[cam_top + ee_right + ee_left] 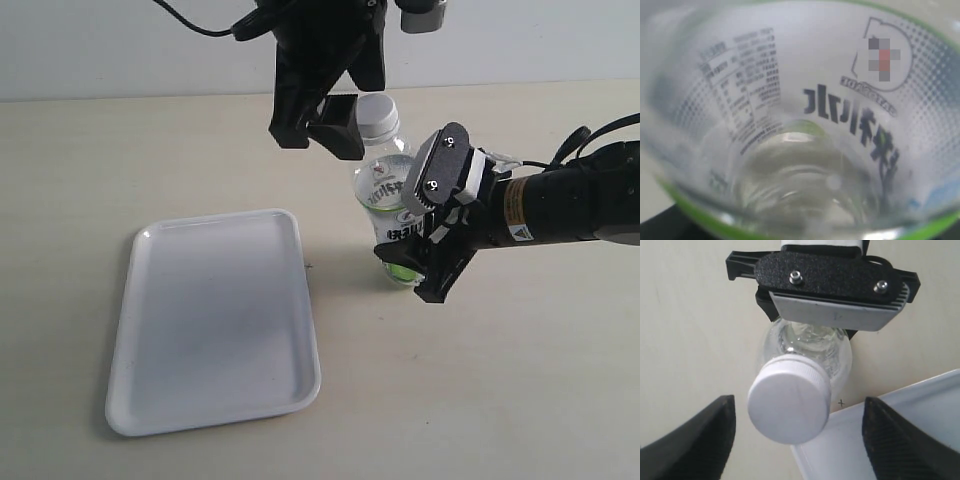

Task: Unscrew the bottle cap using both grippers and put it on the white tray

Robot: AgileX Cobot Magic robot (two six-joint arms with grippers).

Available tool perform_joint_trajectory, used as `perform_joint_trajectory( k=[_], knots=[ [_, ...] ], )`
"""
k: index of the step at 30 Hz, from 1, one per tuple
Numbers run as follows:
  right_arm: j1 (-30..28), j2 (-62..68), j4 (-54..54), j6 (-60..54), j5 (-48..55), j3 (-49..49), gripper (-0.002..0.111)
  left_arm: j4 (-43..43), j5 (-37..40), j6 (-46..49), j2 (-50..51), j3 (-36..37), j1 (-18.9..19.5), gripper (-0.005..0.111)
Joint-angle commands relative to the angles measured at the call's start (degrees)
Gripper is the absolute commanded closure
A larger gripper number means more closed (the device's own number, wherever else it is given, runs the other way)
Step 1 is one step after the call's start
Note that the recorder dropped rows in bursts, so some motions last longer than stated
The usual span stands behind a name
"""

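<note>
My left gripper next grabs the white cap (377, 114) by its ribbed rim, to unscrew it from the bottle.
The clear bottle (388, 205) stands upright on the table, its white-and-green label (790, 90) filling the right wrist view. My right gripper (428, 228), the one with the grey screwed plate (835, 315), is shut on the bottle's body from the right. The white ribbed bottle cap (377, 114) sits on the bottle's neck. My dark left gripper (318, 132) hangs open at the cap's level, just left of it. In the left wrist view the cap (789, 401) lies between the two black fingers (695, 440) with a gap on each side. The white tray (215, 320) lies flat to the bottle's left.
A beige tabletop (520, 400) stretches in front and to the right of the bottle. The tray's right edge lies a clear gap to the left of the bottle's foot. A pale wall (100, 40) bounds the back, with black cables hanging from the arms.
</note>
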Motion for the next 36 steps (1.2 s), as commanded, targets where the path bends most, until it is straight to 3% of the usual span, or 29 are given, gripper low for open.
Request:
perform_joint_trajectory(
  k=[1, 4, 18, 24, 36],
  knots=[
    [-0.07, 0.3, -0.65, -0.78, 3.87, 0.02, 0.108, -0.5, -0.2, 0.05, -0.28, 0.37, -0.19, 0.038],
    [-0.07, 0.3, -0.65, -0.78, 3.87, 0.02, 0.108, -0.5, -0.2, 0.05, -0.28, 0.37, -0.19, 0.042],
    [-0.07, 0.3, -0.65, -0.78, 3.87, 0.02, 0.108, -0.5, -1.25, 0.05, -0.28, 0.37, -0.19, 0.107],
    [-0.07, 0.3, -0.49, -0.78, 3.53, 0.02, 0.108, -3.2, -2.28, -4.35, -0.28, 0.37, -0.19, 0.107],
    [-0.07, 0.3, -0.49, -0.42, 3.19, 0.02, 0.108, -6.38, -3.06, -34.54, -0.28, 0.37, -0.19, 0.107]
  ],
)
